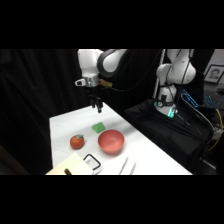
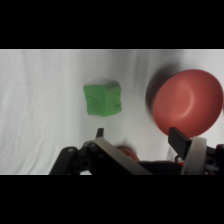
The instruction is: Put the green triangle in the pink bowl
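Observation:
I need to grab the green triangle with my gripper by its small body (image 1: 98, 127) next, and then the green triangle should go in the pink bowl (image 1: 111, 141).
The green triangle (image 1: 98, 127) is a small green thing with a crease down its middle, lying on the white table (image 1: 65, 125), just beyond the pink bowl (image 1: 111, 141). My gripper (image 1: 96, 106) hangs above the table, a little behind and above the green triangle, touching nothing. In the wrist view the green triangle (image 2: 102, 99) lies left of centre and the pink bowl (image 2: 187, 108) lies to its right, a gap of bare cloth between them. The gripper (image 2: 140, 136) is open, its fingers (image 2: 180, 140) spread with nothing between them.
A red-orange round fruit (image 1: 77, 142) with a green stem sits left of the bowl. A cream board (image 1: 70, 165) and a black loop-shaped thing (image 1: 92, 161) lie at the front, with metal tongs (image 1: 127, 165) beside them. A black-covered surface (image 1: 165, 125) borders the table's right side.

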Controlling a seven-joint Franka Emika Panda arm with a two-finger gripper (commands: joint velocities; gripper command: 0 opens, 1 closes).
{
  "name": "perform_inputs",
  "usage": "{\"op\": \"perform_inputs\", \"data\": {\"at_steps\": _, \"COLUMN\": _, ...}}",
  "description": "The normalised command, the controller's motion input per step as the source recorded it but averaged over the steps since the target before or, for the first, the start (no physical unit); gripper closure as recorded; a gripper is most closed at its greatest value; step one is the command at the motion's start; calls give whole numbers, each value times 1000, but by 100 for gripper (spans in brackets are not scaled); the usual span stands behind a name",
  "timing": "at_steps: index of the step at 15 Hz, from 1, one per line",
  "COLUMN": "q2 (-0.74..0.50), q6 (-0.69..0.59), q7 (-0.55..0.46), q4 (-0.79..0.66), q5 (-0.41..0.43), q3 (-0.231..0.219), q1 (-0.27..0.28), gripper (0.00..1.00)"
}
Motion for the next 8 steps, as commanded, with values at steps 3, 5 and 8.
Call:
{"op": "perform_inputs", "data": {"at_steps": 3, "q2": 337, "q6": 158, "q7": -115, "q4": 300, "q5": 28, "q3": 33, "q1": -98, "gripper": 0}}
{"op": "perform_inputs", "data": {"at_steps": 5, "q2": 283, "q6": 133, "q7": -114, "q4": 245, "q5": 34, "q3": 67, "q1": -105, "gripper": 0}}
{"op": "perform_inputs", "data": {"at_steps": 8, "q2": 214, "q6": 132, "q7": -143, "q4": 169, "q5": 37, "q3": 92, "q1": -121, "gripper": 0}}
